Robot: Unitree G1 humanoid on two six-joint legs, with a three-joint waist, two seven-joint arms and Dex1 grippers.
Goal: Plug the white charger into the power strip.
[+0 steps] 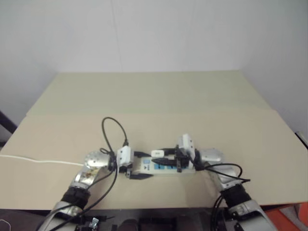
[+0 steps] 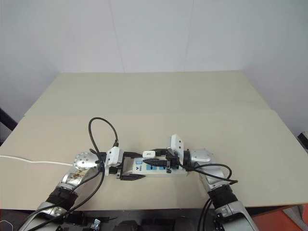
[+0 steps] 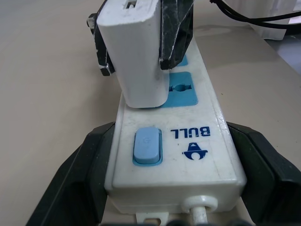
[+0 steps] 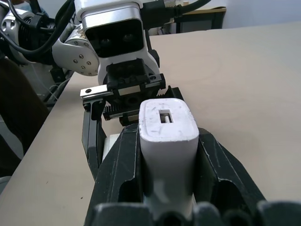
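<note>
The white charger [image 1: 157, 153] stands on the power strip's socket [image 1: 158, 166] and would stay upright, so my right gripper should open now.
The power strip [image 1: 166, 168] lies flat near the table's front edge, its blue switch [image 3: 147, 147] at the end toward my left arm. My left gripper [image 1: 140, 165] has its black fingers [image 3: 75, 174] pressed against both long sides of that switch end. The white charger [image 1: 157, 153] stands upright on the strip at the socket beside the switch, its base against the strip's top. My right gripper [image 1: 159, 155] is shut on the charger, reaching in from the right. The right wrist view has the charger [image 4: 167, 136] clamped between both fingers, facing the left gripper's housing [image 4: 113, 33].
The strip's thin white cord [image 1: 38, 161] runs off to the left across the tan table [image 1: 159, 96]. A black cable loop [image 1: 113, 127] rises behind my left wrist. The table's front edge is just below both arms; an orange object [image 1: 288, 211] sits at the lower right.
</note>
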